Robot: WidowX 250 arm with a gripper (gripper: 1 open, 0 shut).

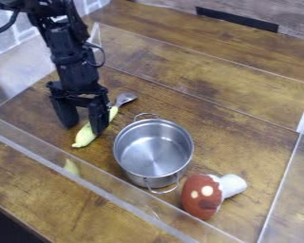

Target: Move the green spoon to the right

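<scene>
The green spoon (87, 136) needs to move across the table. My gripper should grab it next by its green handle, beside the spoon's silver tip.
The green spoon (87, 136) lies flat on the wooden table, slanting from lower left up to its small silver tip (125, 98), just left of the steel pot. My gripper (84, 121) points straight down over the spoon's middle. It is open, with one black finger (67, 114) on the spoon's left and the other (99, 116) over its upper part. Whether the fingers touch the spoon I cannot tell. Nothing is held.
A round steel pot (152, 152) stands right of the spoon. A red-and-white mushroom toy (205, 194) lies at the lower right. Low clear plastic walls (66, 169) fence the wooden table on the near, left and right sides.
</scene>
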